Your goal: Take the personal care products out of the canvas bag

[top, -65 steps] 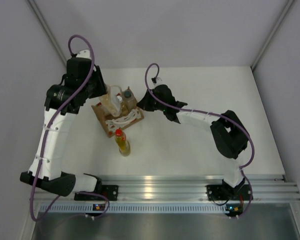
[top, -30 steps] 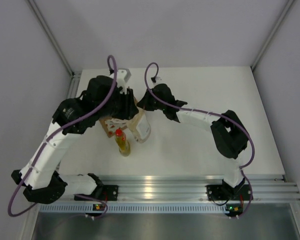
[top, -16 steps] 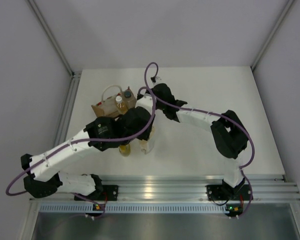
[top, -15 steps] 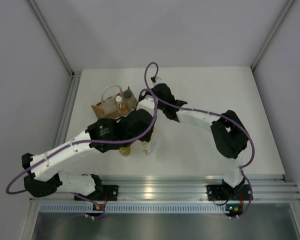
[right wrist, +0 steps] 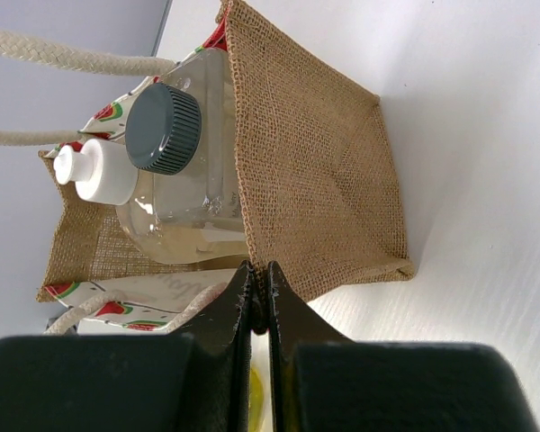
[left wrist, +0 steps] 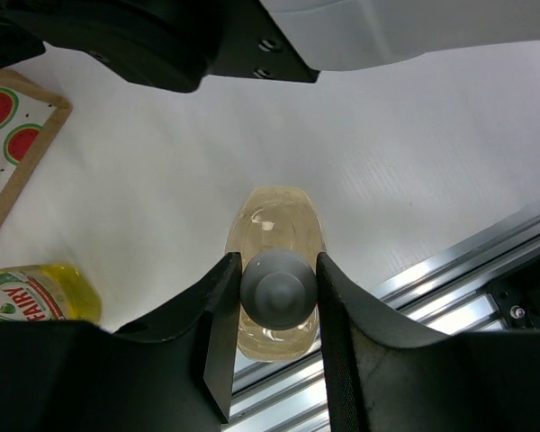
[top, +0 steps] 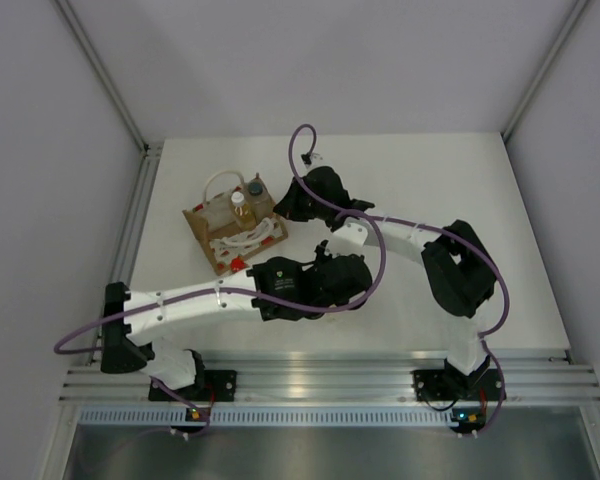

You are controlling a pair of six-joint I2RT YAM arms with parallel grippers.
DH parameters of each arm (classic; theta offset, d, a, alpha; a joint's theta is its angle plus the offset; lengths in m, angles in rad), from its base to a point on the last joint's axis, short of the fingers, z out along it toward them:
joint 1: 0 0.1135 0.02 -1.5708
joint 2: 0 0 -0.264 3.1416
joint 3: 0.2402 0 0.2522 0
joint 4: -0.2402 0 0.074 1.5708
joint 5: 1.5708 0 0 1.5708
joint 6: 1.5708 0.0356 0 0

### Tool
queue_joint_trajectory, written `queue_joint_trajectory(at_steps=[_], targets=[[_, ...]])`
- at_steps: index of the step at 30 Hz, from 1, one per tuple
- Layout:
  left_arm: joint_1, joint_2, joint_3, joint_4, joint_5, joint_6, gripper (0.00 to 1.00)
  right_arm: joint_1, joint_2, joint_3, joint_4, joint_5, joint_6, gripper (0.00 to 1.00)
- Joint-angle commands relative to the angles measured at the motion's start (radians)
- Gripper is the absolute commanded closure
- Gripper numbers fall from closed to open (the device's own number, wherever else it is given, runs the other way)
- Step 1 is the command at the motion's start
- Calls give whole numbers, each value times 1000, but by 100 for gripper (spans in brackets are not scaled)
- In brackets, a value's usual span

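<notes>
My left gripper should lower the pale bottle about 6 cm and move it about 5 cm to the right next, before releasing it. The bottle hangs above the table, and if I opened now, it would fall short.
The canvas bag (top: 220,250) stands at the table's left middle; its burlap wall (right wrist: 315,180) fills the right wrist view. Inside it are a clear bottle with a dark grey cap (right wrist: 165,127) and a white-capped bottle (right wrist: 99,171); both caps show from above (top: 254,187), (top: 238,199). My right gripper (right wrist: 259,274) is shut on the bag's top edge (top: 288,207). My left gripper (left wrist: 276,297) is shut on the grey cap (left wrist: 279,290) of a pale bottle (left wrist: 277,216), held upright in front of the bag, hidden under the wrist (top: 345,283) from above. The yellow bottle (left wrist: 31,292) stands beside it.
The right arm's forearm (left wrist: 207,36) passes just behind the held bottle. The aluminium rail (top: 380,375) runs along the near edge, close to the held bottle (left wrist: 486,270). Grey walls enclose the table on three sides.
My left gripper lifted the pale grey-capped bottle out of the bag and carried it forward and to the right, past the yellow bottle. My right gripper kept its hold on the bag's edge.
</notes>
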Motion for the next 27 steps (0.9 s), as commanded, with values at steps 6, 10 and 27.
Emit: queue_joint_trajectory(at_steps=[6, 10, 27], targets=[[-41, -8, -18, 249, -62, -69, 100, 24, 12, 46, -8, -17, -13, 100], [-41, 4, -58, 295, -50, -92, 100, 23, 18, 49, -8, -22, -10, 100], [-58, 147, -58, 333, -58, -115, 100, 23, 24, 41, -8, -25, -4, 100]])
